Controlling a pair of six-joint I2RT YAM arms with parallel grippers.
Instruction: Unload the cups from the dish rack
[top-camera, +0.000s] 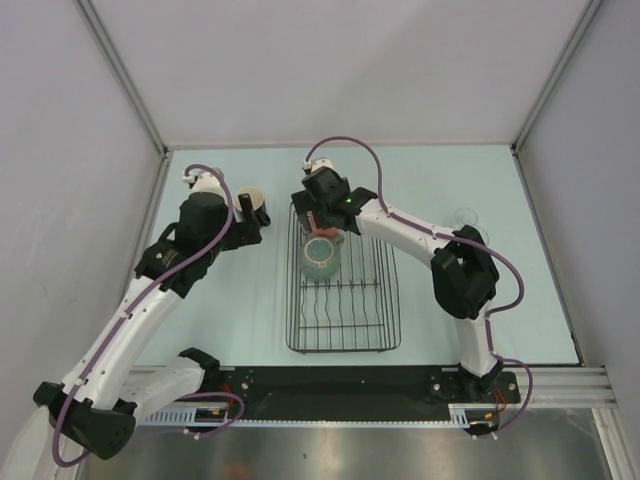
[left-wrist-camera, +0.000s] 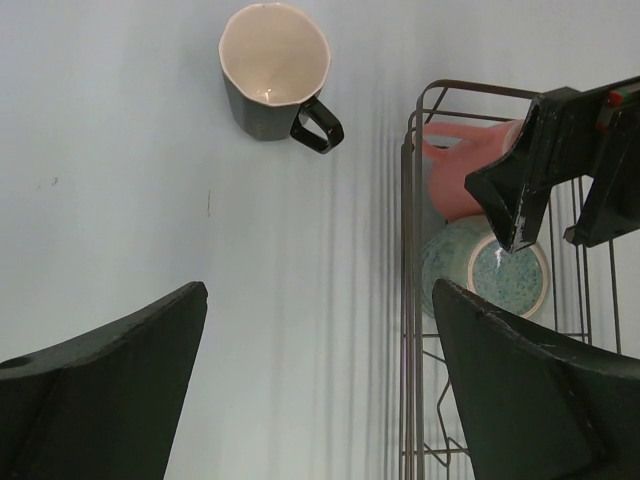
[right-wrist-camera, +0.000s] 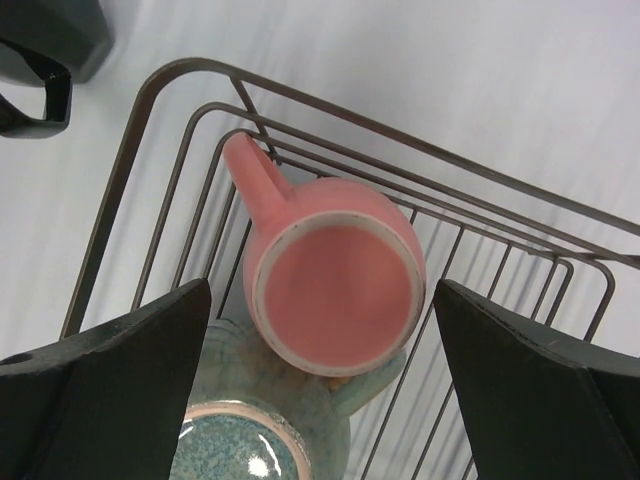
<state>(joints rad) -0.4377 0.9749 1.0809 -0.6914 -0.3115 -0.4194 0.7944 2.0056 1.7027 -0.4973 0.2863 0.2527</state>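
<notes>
My right gripper's fingers are above the pink mug (top-camera: 322, 228) (right-wrist-camera: 335, 285), so they would miss the mug if I closed now. My right gripper needs to go lower first and then close on the mug.
The black wire dish rack (top-camera: 345, 349) lies mid-table. At its far end a pink handled mug (right-wrist-camera: 335, 285) lies base-up against a pale-green cup (right-wrist-camera: 250, 440), also base-up. My right gripper (right-wrist-camera: 322, 290) is open and hovers over the pink mug, one finger on each side, not touching. In the top view the gripper (top-camera: 322, 222) covers most of the mug; the green cup (top-camera: 322, 255) shows just below. A black cup (left-wrist-camera: 272, 70) with a cream inside stands upright on the table left of the rack. My left gripper (left-wrist-camera: 320, 295) is open and empty, just near of it.
A clear glass tumbler (top-camera: 467, 216) stands on the table right of the rack. The rack's near half holds only bare bars. White walls close in the table at the back and both sides. The rack's left edge (left-wrist-camera: 410, 300) runs beside my left gripper.
</notes>
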